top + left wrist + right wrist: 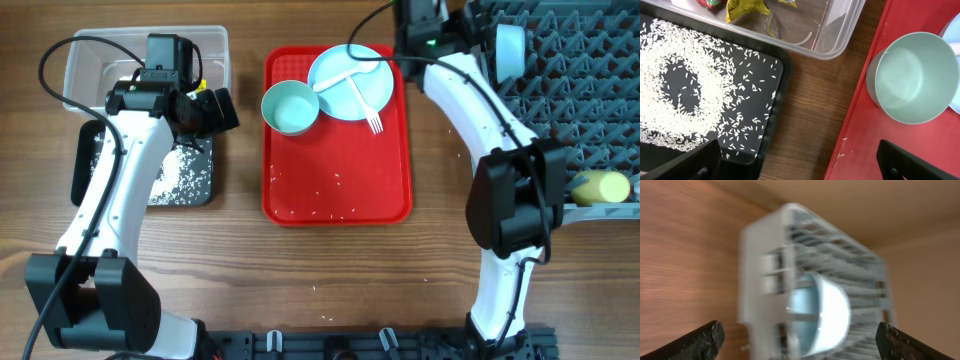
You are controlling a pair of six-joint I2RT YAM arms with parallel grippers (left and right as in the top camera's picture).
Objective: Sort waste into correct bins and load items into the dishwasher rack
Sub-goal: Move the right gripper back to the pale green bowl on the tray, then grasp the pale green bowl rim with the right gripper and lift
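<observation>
The robot's right gripper needs to grab the pale green bowl on the red tray by its rim next, and the opposite edge stays free so the bowl can be loaded into the rack.
The black bin (92,160) holds white rice grains (685,95). Behind it, the clear bin (90,55) holds red and yellow wrappers (742,7). My left gripper (215,108) is open and empty, hovering between the black bin and the red tray (800,170). One pale green bowl (290,106) sits on the tray, also in the left wrist view (912,75). The round plate (350,82) carries a white fork (366,108) and spoon (335,82). My right gripper (455,20) is open at the grey rack (570,110). A blue bowl (822,312) stands on edge in the rack.
The red tray (340,170) lies in the middle with a few stray grains (320,195). A yellow cup (600,187) lies at the rack's near right. A few grains lie on the table in front (320,290). The white cup and tissue are out of view.
</observation>
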